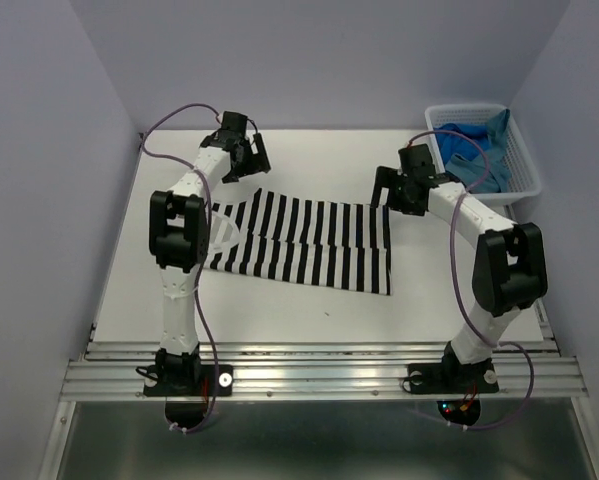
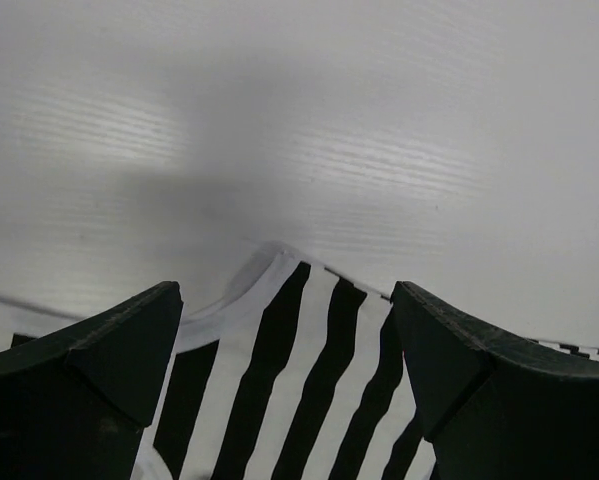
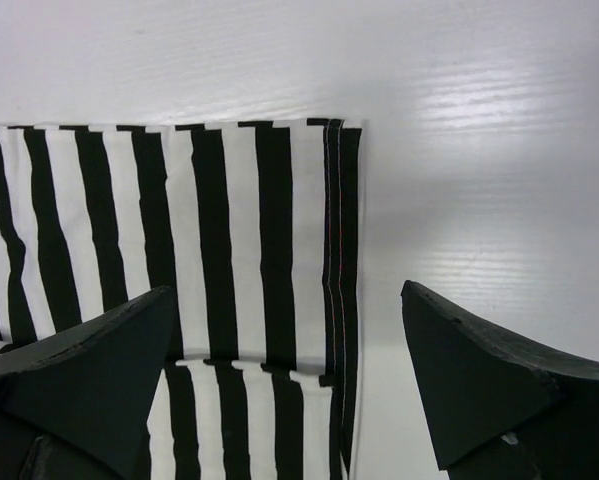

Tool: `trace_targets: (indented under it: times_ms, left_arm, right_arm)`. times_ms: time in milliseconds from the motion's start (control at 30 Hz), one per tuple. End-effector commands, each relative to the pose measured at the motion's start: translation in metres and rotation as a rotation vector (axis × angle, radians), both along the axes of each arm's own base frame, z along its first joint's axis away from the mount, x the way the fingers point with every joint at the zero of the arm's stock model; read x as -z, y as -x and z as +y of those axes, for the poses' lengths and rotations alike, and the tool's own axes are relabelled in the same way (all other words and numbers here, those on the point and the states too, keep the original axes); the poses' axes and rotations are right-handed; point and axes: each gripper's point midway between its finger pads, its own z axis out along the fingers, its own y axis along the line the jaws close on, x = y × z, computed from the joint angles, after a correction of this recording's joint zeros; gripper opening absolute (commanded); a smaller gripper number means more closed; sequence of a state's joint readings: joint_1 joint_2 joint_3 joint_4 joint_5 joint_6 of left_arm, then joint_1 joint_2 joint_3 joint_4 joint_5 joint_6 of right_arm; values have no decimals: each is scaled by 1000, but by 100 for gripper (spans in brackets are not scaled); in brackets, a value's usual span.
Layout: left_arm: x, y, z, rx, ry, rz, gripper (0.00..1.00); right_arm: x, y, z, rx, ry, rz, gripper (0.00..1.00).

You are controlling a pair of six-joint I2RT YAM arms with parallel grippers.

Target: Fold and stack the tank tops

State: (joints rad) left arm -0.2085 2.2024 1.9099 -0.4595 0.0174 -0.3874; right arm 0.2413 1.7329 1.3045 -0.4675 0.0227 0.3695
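Note:
The left gripper grabs the striped tank top by its far white-trimmed corner (image 1: 260,193) (image 2: 288,266) next, to fold the tank top's far edge toward me.
A black-and-white striped tank top (image 1: 304,242) lies on the white table, folded lengthwise with its neckline to the left. My left gripper (image 1: 251,155) hovers open above its far left corner; the left wrist view shows the white-trimmed underarm corner (image 2: 279,340) between the spread fingers. My right gripper (image 1: 397,187) is open over the far right hem corner (image 3: 309,230), nothing held. Two blue tank tops (image 1: 476,150) sit bunched in the basket.
A white lattice basket (image 1: 524,180) stands at the back right corner of the table (image 1: 309,300). Grey walls close in on both sides and behind. A metal rail (image 1: 319,365) with both arm bases runs along the near edge.

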Motion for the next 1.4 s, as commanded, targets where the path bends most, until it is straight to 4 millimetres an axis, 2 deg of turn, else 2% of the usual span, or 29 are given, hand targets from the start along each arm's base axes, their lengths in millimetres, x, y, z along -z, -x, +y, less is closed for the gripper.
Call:
trace_targets:
  times_ms: [0, 33, 67, 133, 167, 233, 367, 467, 567, 600, 633, 700, 733, 767, 867, 967, 1033, 1200, 1300, 1333, 1367]
  left_arm:
    - [-21, -22, -14, 84, -10, -55, 96]
    - [-23, -27, -19, 99, -4, -65, 94]
    - [-8, -29, -23, 109, -3, -39, 92]
    - [3, -28, -28, 136, -2, -19, 88]
    - [13, -25, -31, 151, -8, 0, 81]
    - [28, -18, -32, 159, -5, 33, 75]
    - [41, -8, -35, 154, 20, 58, 67]
    - [47, -3, -35, 152, 29, 67, 67]
    - [51, -1, -34, 151, 26, 77, 57]
    - [53, 0, -34, 150, 24, 82, 52]
    - [54, 0, -33, 149, 20, 84, 42]
    - [56, 0, -32, 147, 16, 88, 29]
    - [57, 1, -33, 153, 19, 95, 19]
    - [56, 1, -34, 161, 22, 93, 1]
    - [55, 4, -36, 174, 34, 90, 0]
    - [39, 3, -39, 184, 48, 43, 0]
    - [32, 0, -39, 184, 48, 18, 0]
    - [20, 0, -37, 178, 45, -18, 0]
    - [19, 2, -37, 179, 54, -26, 0]
    - [18, 2, -38, 182, 56, -29, 0]
    - [17, 3, -38, 182, 56, -30, 0]
  right_arm:
    - [-13, -26, 4, -37, 7, -52, 100]
    - [-13, -30, 0, -30, 8, -53, 100]
    - [-11, -32, 0, -30, 11, -49, 100]
    - [-1, -33, 0, -32, 15, -28, 100]
    - [4, -36, -4, -24, 19, -18, 100]
    - [8, -37, -9, -15, 23, -11, 100]
    - [17, -40, -13, -1, 24, 8, 100]
    - [22, -41, -13, -2, 27, 18, 100]
    - [26, -43, -19, 13, 34, 25, 100]
    - [26, -45, -19, 16, 38, 23, 100]
    - [26, -46, -19, 16, 39, 19, 100]
    - [30, -48, -17, 12, 31, 30, 100]
    - [31, -50, -16, 8, 28, 29, 100]
    - [29, -52, -15, 7, 26, 24, 100]
    - [35, -59, -14, 5, 30, 29, 98]
    - [38, -68, -13, 4, 32, 25, 96]
    - [42, -75, -19, 27, 45, 25, 91]
    - [52, -81, -18, 29, 46, 39, 73]
    - [60, -81, -22, 28, 72, 48, 59]
    - [62, -80, -23, 24, 76, 54, 50]
    - [65, -79, -25, 25, 87, 60, 47]
